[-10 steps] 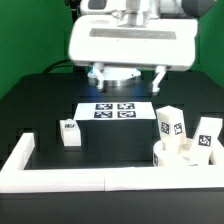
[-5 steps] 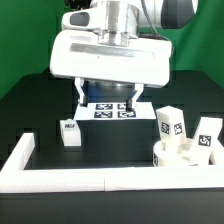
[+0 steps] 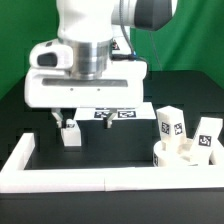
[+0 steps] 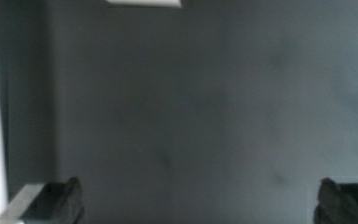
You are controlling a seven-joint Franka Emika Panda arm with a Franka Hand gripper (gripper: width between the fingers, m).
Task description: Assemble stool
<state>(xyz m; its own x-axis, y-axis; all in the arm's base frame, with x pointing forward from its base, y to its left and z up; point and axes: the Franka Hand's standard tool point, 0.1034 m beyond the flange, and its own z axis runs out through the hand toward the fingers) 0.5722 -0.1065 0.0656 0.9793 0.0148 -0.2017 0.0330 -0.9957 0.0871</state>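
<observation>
My gripper is to grab the white leg block by its tagged end (image 3: 71, 126) next, so that it can fit the block to the round seat (image 3: 180, 155).
A small white leg block (image 3: 70, 133) with a marker tag stands on the black table, at the exterior view's left. My gripper (image 3: 82, 120) hangs above and in front of it, open and empty, with one finger (image 3: 57, 118) to the block's left. The round seat (image 3: 180, 155) lies at the front right, against the wall. Two more leg blocks (image 3: 168, 122) (image 3: 209, 135) stand by it. In the wrist view my gripper (image 4: 202, 205) is wide open over bare dark table. Both fingertips (image 4: 55, 200) show, with nothing between them.
The marker board (image 3: 122, 114) lies behind the gripper, partly hidden by it. The long white border wall (image 3: 95, 179) runs along the front and turns back at the left (image 3: 21, 153). A white piece (image 4: 144, 3) shows at the wrist view's edge; I cannot tell what it is.
The arm has moved from over the marker board toward the exterior view's left and front. It has come down near the single leg block. The jaws stay open.
</observation>
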